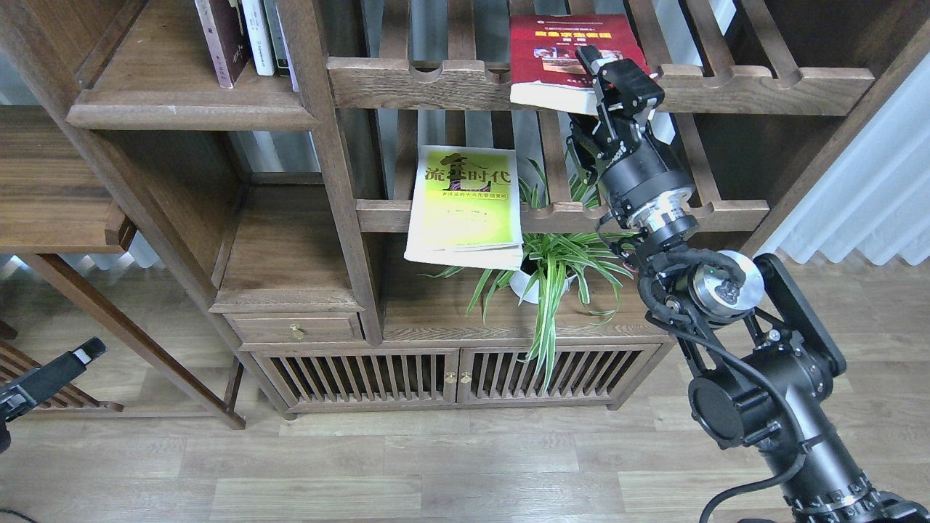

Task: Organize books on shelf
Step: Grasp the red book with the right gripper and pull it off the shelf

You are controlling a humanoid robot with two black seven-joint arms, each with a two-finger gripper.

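Next, my right gripper grabs the red book by its lower edge [551,94] to move it off the rack [410,83] for organizing.
A red book [559,51] with a yellow title lies flat on the upper slatted rack, its front edge overhanging the rail. My right gripper [583,98] is open at that edge: one finger [590,59] lies over the cover and the other sits below the pages. A lime-yellow book [465,203] lies flat on the lower slatted rack and overhangs it. A dark maroon book [221,40] stands upright on the solid shelf [182,109] at the upper left. My left gripper [81,354] is low at the left edge, too small to tell its state.
Slim white and grey books [261,33] stand beside the maroon one. A potted spider plant [552,269] sits on the cabinet top under my right arm. A thick upright post [327,145] divides the shelf from the racks. A pale curtain [864,196] hangs at the right.
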